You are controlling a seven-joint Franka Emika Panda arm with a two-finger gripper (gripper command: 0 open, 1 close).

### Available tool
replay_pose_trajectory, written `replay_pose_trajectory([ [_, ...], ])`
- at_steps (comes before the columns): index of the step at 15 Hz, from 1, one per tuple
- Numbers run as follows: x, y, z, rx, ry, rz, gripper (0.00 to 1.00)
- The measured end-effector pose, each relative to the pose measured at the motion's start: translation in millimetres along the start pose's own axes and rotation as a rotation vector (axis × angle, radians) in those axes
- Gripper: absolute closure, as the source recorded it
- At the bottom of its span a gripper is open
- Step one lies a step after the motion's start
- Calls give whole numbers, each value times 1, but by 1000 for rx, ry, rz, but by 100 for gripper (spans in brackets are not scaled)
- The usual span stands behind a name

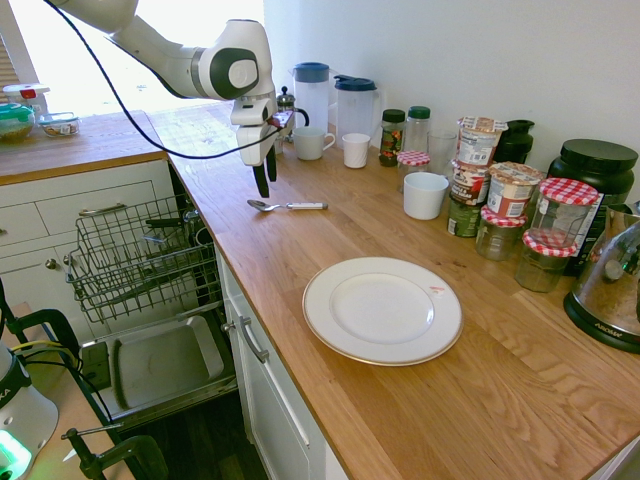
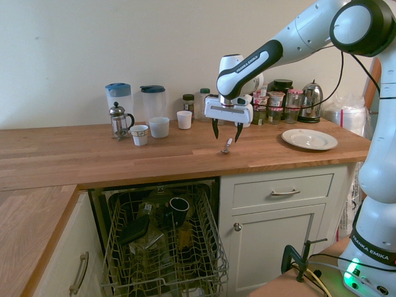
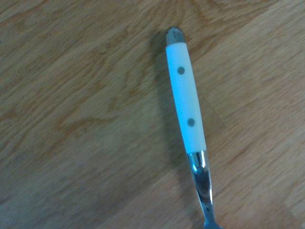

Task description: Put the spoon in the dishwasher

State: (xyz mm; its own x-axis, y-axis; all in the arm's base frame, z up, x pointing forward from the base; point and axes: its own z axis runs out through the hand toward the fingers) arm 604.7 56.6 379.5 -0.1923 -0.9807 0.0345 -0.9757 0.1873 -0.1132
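Observation:
The spoon needs to go in the dishwasher (image 2: 162,241), so my gripper will next pick it up by its handle (image 2: 229,143).
The spoon (image 1: 287,206) lies flat on the wooden counter, with a shiny metal bowl and a white handle bearing two dark rivets (image 3: 186,102). It also shows small near the counter's front edge (image 2: 227,146). My gripper (image 2: 226,131) hangs open just above it, fingers pointing down, one on each side of the spoon and apart from it (image 1: 267,182). The dishwasher (image 1: 140,255) stands open below the counter, its dark wire rack (image 2: 164,247) pulled out over the lowered grey door (image 1: 160,365).
A white plate (image 1: 382,309) sits further along the counter. Mugs (image 1: 311,143), two jugs (image 1: 357,108), several jars (image 1: 512,200) and a kettle (image 1: 612,280) line the wall. A dark mug (image 2: 179,209) and other items fill the rack.

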Motion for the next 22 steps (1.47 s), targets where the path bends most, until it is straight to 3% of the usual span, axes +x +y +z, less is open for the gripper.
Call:
replay_pose_trajectory([
  [10,6,-23,45,-60,7,29,0],
  [11,6,-23,47,-62,7,27,100],
  [22,7,-26,48,-58,8,34,100],
])
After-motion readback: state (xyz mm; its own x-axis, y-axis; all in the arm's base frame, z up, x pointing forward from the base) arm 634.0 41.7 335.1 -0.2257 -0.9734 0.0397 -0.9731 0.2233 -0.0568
